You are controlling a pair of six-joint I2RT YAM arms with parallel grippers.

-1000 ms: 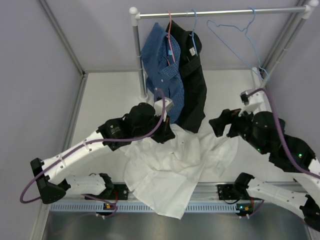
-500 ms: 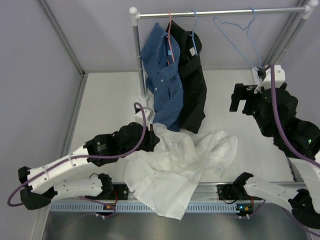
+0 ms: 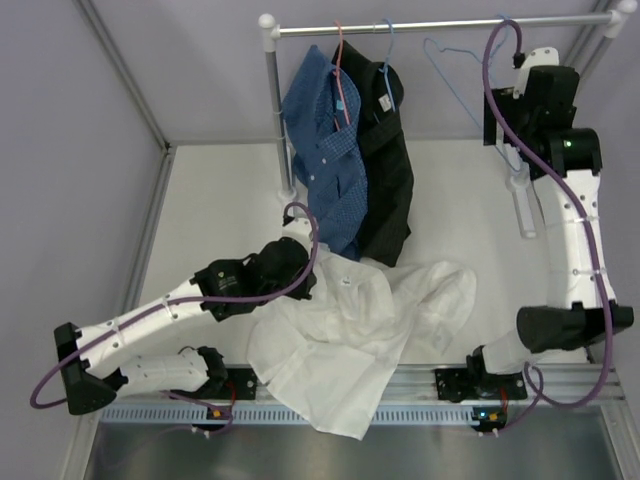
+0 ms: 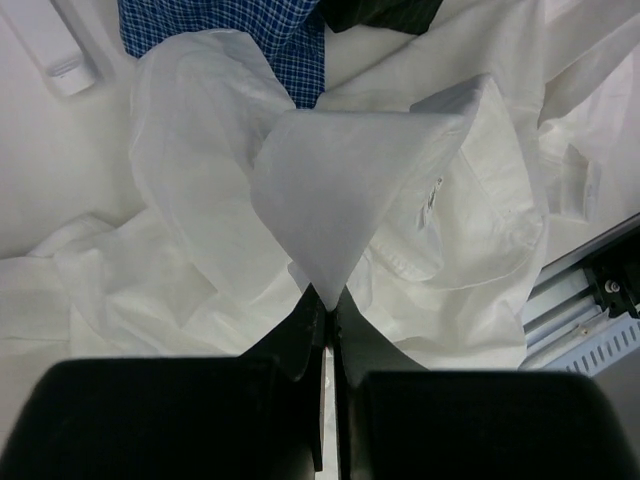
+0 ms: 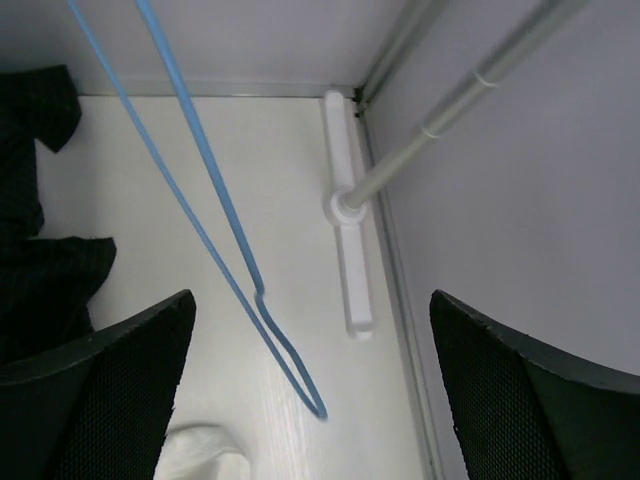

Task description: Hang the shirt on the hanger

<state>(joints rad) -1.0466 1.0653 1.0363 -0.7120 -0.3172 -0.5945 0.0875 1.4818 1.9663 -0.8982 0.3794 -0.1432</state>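
The light-blue hanger (image 3: 455, 72) should be grabbed next with my right gripper by the wire toward its near end, so its far end stays free to go into the shirt.
The white shirt (image 3: 350, 330) lies crumpled on the table's near middle, its hem over the front rail. My left gripper (image 3: 303, 268) is shut on a fold of the shirt near the collar (image 4: 325, 200), at the shirt's far left edge; the jaws (image 4: 327, 300) pinch the fabric's tip. The light-blue wire hanger (image 3: 455, 72) hangs bare on the rail's right part. My right gripper (image 3: 500, 122) is raised beside it, wide open and empty. In the right wrist view the hanger's wires (image 5: 199, 150) run down between the spread fingers (image 5: 312, 330), apart from both.
A blue checked shirt (image 3: 325, 140) on a pink hanger and a black shirt (image 3: 390, 170) on a blue hanger hang from the rail (image 3: 440, 24). The rail's posts (image 3: 275, 110) (image 5: 440, 130) and the right foot (image 5: 350, 260) stand near the walls.
My right arm has risen from the shirt's right side up and back to the hanger, open. My left gripper pulled the shirt fold leftward, then shifted slightly right.
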